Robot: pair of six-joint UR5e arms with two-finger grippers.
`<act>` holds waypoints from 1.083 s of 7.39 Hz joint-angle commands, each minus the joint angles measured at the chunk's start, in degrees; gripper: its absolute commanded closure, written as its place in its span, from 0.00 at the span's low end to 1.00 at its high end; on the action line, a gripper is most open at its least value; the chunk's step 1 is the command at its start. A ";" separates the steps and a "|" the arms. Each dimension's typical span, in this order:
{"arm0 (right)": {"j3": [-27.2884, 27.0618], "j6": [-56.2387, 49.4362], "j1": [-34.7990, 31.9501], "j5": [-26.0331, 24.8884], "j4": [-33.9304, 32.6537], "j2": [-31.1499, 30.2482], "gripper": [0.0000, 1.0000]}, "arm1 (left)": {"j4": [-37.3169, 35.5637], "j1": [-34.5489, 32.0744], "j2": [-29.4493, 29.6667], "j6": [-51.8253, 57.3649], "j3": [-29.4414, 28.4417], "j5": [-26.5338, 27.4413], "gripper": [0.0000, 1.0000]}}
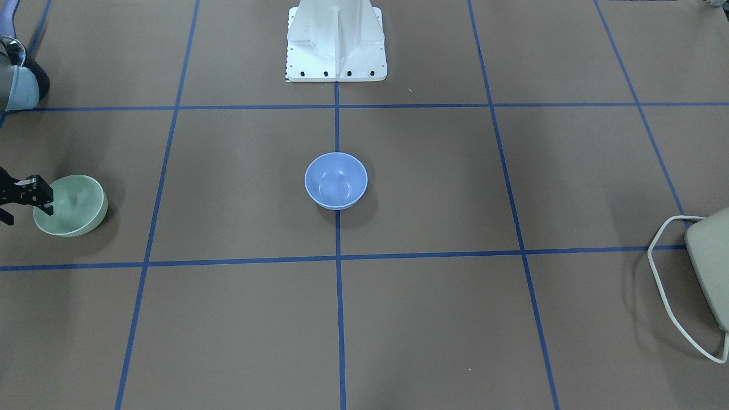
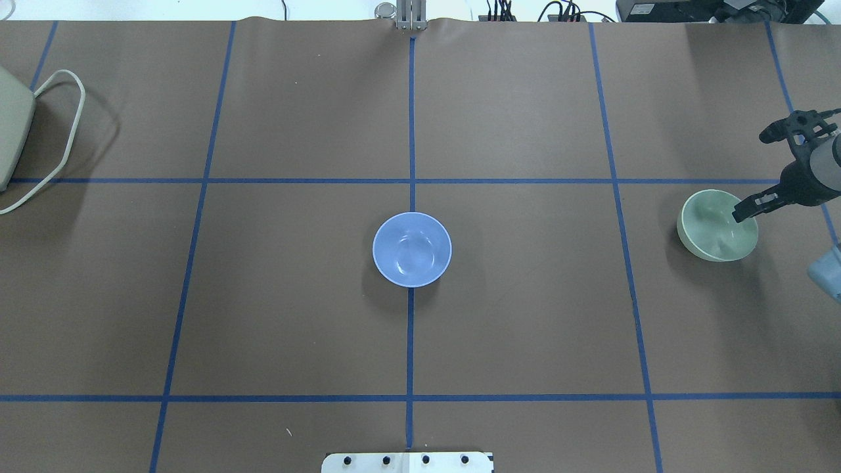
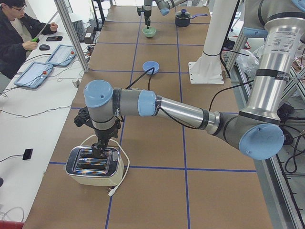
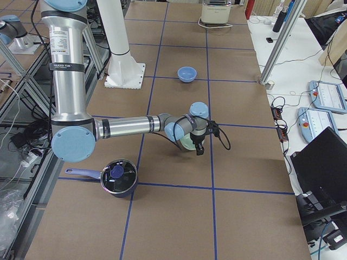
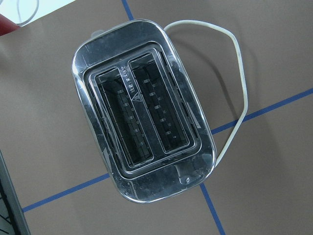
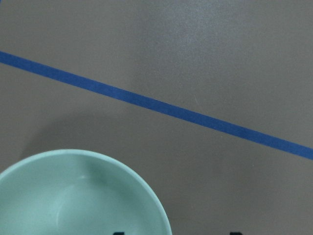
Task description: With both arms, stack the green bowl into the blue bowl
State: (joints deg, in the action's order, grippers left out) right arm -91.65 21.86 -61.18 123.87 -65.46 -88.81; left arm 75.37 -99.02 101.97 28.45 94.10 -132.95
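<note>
Next, my right gripper grabs the green bowl by its rim [image 6: 159,205] to nest it inside the blue bowl.
The green bowl [image 1: 74,205] stands upright near the table's end on my right side; it also shows in the overhead view [image 2: 713,226] and the right wrist view [image 6: 73,196]. My right gripper [image 1: 25,210] is open and straddles the bowl's outer rim, one finger inside and one outside [image 2: 755,205]. The blue bowl [image 1: 336,180] stands empty at the table's middle [image 2: 412,249]. My left gripper [image 3: 99,150] shows only in the exterior left view, hanging over a toaster; I cannot tell whether it is open or shut.
A chrome toaster [image 5: 144,132] with a white cord stands at the table's end on my left [image 2: 10,131]. A dark pot with a lid [image 4: 118,176] stands near the right arm. The white pedestal [image 1: 336,45] stands at the robot's edge.
</note>
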 commanded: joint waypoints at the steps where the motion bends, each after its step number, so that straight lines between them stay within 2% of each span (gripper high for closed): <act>1: 0.15 0.02 0.27 0.14 0.07 0.13 1.00 | 1.36 -0.03 -0.02 -0.32 0.12 0.06 0.01; 4: -0.55 0.38 0.18 0.40 0.07 -0.31 1.00 | 1.45 0.06 -0.46 -0.24 -0.06 -0.03 0.01; 6: -4.31 2.38 -1.65 5.91 -0.11 0.91 1.00 | 1.45 0.06 -1.42 -2.50 -0.32 -0.20 0.01; 7: -7.46 6.49 -2.27 8.55 -0.72 2.57 1.00 | 1.54 0.06 -2.30 -9.05 0.20 -0.47 0.01; 8: -10.02 15.40 -2.19 8.93 -0.98 5.02 1.00 | 2.06 0.14 -3.79 -10.07 0.30 -3.43 0.01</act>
State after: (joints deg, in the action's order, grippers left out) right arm -98.35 28.92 -63.03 131.16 -66.03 -86.31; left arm 77.00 -98.94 99.68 21.51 94.18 -134.05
